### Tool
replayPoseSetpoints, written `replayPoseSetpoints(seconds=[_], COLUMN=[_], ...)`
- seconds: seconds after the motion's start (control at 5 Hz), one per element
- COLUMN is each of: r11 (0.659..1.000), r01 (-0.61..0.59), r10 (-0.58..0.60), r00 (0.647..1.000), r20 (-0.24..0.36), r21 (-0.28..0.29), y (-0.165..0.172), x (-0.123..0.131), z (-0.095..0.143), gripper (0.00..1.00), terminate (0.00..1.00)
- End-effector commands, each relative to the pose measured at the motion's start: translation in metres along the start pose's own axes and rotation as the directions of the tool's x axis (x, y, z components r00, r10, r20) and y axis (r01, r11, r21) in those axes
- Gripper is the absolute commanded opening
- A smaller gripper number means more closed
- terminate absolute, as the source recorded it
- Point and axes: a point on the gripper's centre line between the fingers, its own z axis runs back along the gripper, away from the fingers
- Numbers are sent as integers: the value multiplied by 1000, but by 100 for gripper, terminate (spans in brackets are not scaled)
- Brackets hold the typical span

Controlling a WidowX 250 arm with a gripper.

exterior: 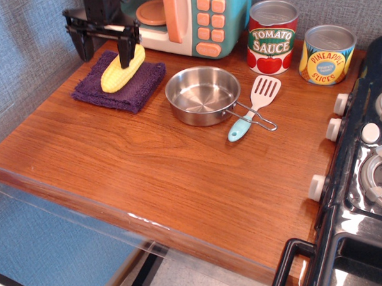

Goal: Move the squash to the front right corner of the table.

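The corn needs to move to the front corner of the table by the stove, so my gripper should next grab it by its ribbed body (126, 71).
The corn (122, 69) (119, 83), pale yellow and ribbed with rows of kernels, lies on a purple cloth at the back left of the table (180, 182). My gripper (105, 50) is open above the corn's far end, one finger (128, 51) just over the corn tip and the other finger (85, 46) to the left past the cloth edge. It holds nothing.
A steel pan (202, 95) sits in the middle back with a teal-handled spatula (254, 107) beside it. A toy microwave (184, 18), a tomato sauce can (272, 36) and a pineapple can (327, 54) line the back. A black toy stove (365, 172) fills the right side.
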Motion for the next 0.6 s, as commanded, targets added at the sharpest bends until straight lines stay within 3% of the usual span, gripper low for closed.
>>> replayPoseSetpoints(seconds=[0.0, 0.2, 0.4], r11=[1000, 1000, 1000], r01=[4, 6, 17], r10=[-4, -6, -17], r00=[1000, 1000, 998], r20=[19, 27, 61], r21=[10, -2, -8], y=[0, -1, -3], x=[7, 6, 4], z=[6, 6, 19], gripper=[100, 0, 0], terminate=[0, 0, 0])
